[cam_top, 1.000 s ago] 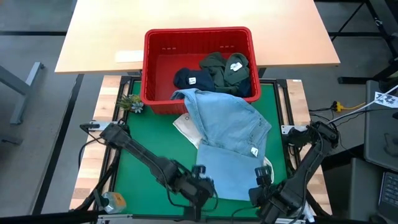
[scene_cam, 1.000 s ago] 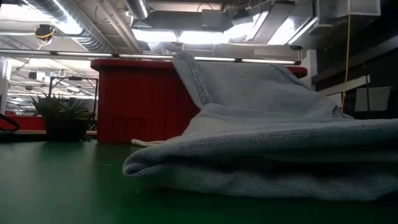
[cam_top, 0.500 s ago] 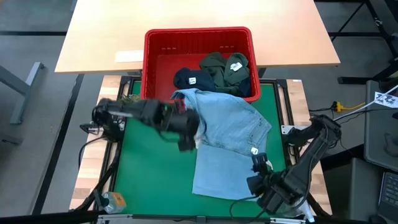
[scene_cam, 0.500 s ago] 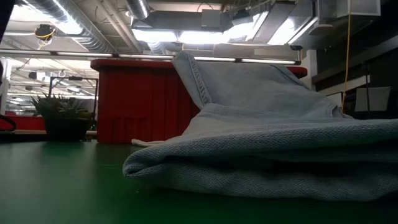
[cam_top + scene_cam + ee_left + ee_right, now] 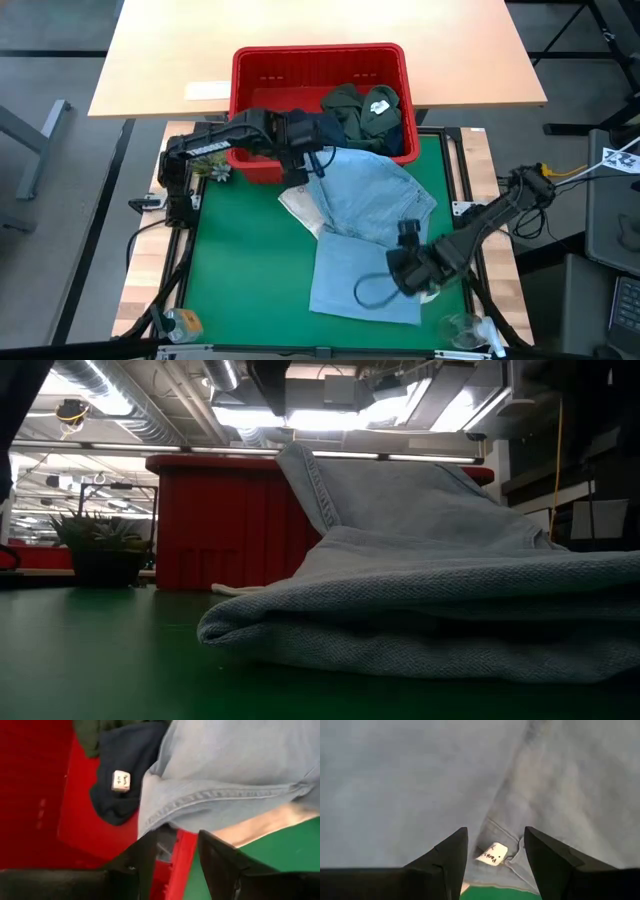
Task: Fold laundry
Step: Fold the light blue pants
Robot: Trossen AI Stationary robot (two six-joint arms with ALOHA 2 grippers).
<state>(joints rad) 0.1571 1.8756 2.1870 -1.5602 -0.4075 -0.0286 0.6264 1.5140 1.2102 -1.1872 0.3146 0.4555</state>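
The denim's seamed edge (image 5: pixel 172 809) stands up over the basket's rim while the rest of the denim lies flat, so the left gripper should grab the denim by that edge next.
A light blue denim garment (image 5: pixel 365 225) lies on the green mat, its far end draped over the front rim of the red basket (image 5: pixel 262 75). A navy garment (image 5: pixel 125 775) and an olive green one (image 5: pixel 352 108) rest inside the basket. My left gripper (image 5: pixel 175 847) hangs open above the basket's front rim, where the denim's seamed edge (image 5: pixel 200 802) crosses it. My right gripper (image 5: pixel 495 847) is open above the denim's near half, over a small white tag (image 5: pixel 491 854). Under the denim's left side a pale cloth (image 5: pixel 297 205) peeks out.
A small potted plant (image 5: pixel 212 165) stands left of the basket, at the mat's far left corner. A wooden table (image 5: pixel 160 60) lies beyond the basket. A jar (image 5: pixel 180 322) sits at the near left corner and a clear object (image 5: pixel 465 326) at the near right.
My left gripper has swung from the mat's near edge up and toward the far edge, to the basket's front rim, tipping as it went. My right gripper has moved from the near edge farther in, over the denim. The denim has stayed where it was.
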